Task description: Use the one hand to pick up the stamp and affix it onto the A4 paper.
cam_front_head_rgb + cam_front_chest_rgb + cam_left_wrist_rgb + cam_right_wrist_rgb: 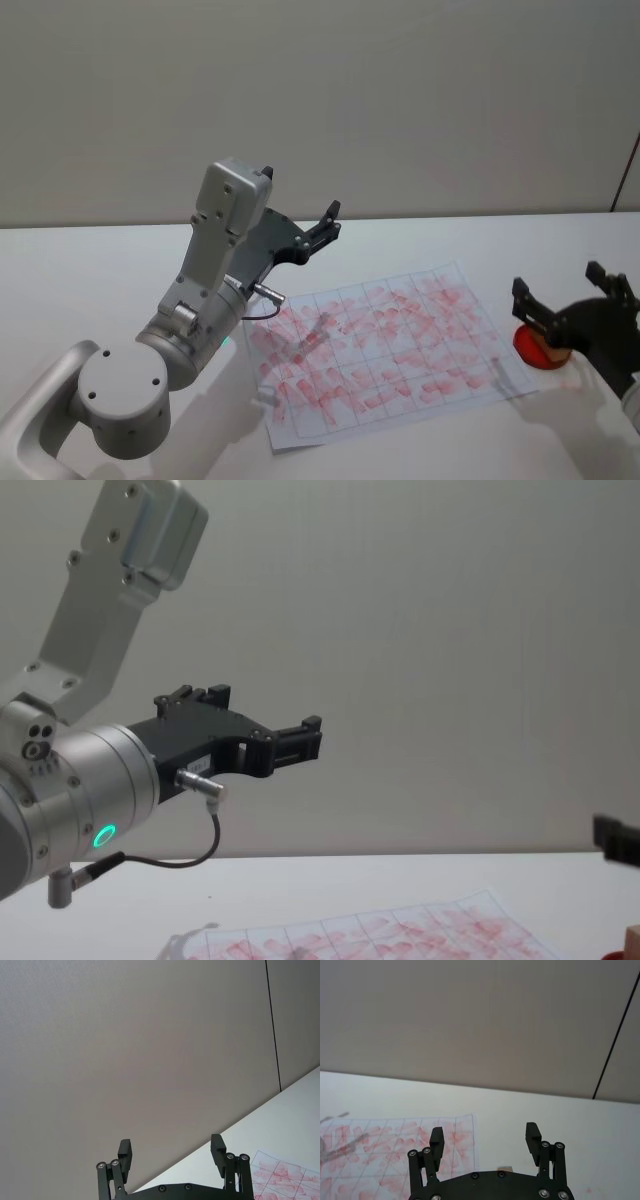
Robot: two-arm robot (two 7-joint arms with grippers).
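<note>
My right gripper is to grab the stamp next by its clean wooden upper sides, because the stamp's lower end rests on the red ink pad [613,956].
The A4 paper [380,345], a gridded white sheet covered in red marks, lies flat on the white table, also in the right wrist view [395,1152] and the chest view [400,930]. At the table's right, my right gripper [557,282] hovers open over a red ink pad [528,345]. The stamp [506,1167], a small light-brown block, peeks out just below the gap between the open right gripper's [485,1139] fingers; nothing grips it. It also shows at the chest view's corner [632,941]. My left gripper [328,222] hangs open, raised above the paper's far left corner.
The big silver left arm [200,300] with its cable leans over the table's left half and the paper's left edge. A plain wall stands behind the table. Bare table surface [90,270] extends left and behind the paper.
</note>
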